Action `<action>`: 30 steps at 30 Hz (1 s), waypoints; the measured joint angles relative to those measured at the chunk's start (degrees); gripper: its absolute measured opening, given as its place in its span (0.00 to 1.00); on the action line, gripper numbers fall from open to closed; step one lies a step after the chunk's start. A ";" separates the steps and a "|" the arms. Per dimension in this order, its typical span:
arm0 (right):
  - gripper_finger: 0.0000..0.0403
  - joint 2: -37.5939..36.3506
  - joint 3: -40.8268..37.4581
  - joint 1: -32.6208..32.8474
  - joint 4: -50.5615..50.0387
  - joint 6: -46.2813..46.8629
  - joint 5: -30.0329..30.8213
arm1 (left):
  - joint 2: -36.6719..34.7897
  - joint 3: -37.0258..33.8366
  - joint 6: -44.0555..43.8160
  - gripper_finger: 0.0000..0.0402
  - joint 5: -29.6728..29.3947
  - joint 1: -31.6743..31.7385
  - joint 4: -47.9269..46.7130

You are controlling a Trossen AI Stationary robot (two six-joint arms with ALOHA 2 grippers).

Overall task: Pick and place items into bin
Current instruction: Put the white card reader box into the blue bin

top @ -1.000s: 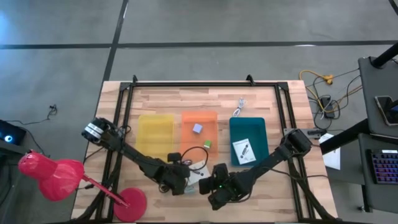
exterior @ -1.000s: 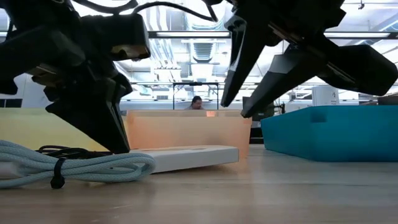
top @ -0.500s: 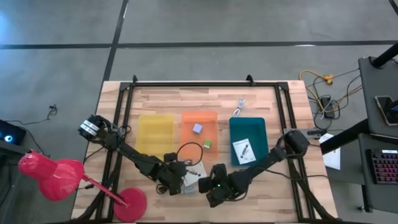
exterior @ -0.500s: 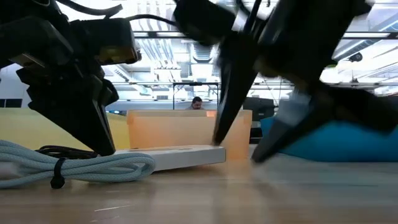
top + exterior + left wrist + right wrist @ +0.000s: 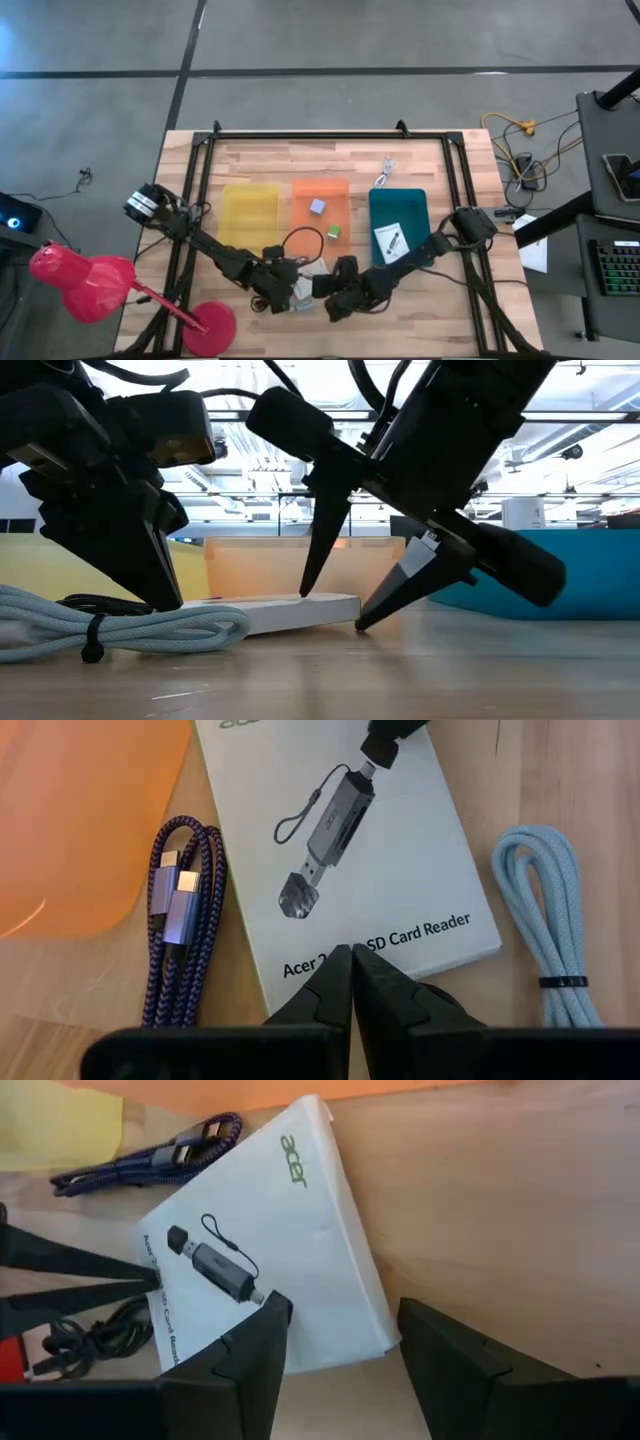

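Observation:
The right gripper grabs the white card-reader box by its corner beside the printed black cap next, to put it into the teal bin.
A white printed card-reader box lies on the table in front of the orange bin. A purple braided cable, a pale blue coiled cable and a black cable lie next to it. My left gripper is shut at one end of the box. My right gripper is open at the opposite end. The lavender cube and the green cube sit in the orange bin. My left gripper presses its shut fingertips on the box's printed top face, right at its short edge. It slants down from the table's left, and the box's other end is tipped up a little off the table. My right gripper straddles the box's other end: one fingertip stands on the top face, the other is down at the table against the box's end. It slants down from the right.
The yellow bin and the teal bin flank the orange one; the teal bin holds a white card. A white cable lies near the far edge. A red lamp stands at the near left corner.
My right gripper has moved toward the table's left and down onto the box, its open fingers now astride the box's end. My left gripper has shifted slightly left, still shut, and the box has slid a little with it.

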 joint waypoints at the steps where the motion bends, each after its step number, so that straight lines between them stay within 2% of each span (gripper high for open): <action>1: 0.45 0.00 -0.02 -0.18 0.07 -0.04 0.00 | 0.00 -0.03 -0.04 0.00 -0.02 0.00 0.04; 10: 0.40 0.11 -0.32 -1.81 4.88 -6.35 -1.99 | -0.09 -0.37 0.46 0.00 0.79 -0.24 1.64; 22: 0.11 -0.02 -0.31 -1.78 5.81 -9.36 -3.97 | -0.08 -0.29 1.36 0.00 0.77 -0.22 2.49; 30: 0.03 -0.76 1.45 -1.29 1.60 -11.95 -4.08 | -0.35 1.47 1.75 0.00 -0.07 -0.09 2.43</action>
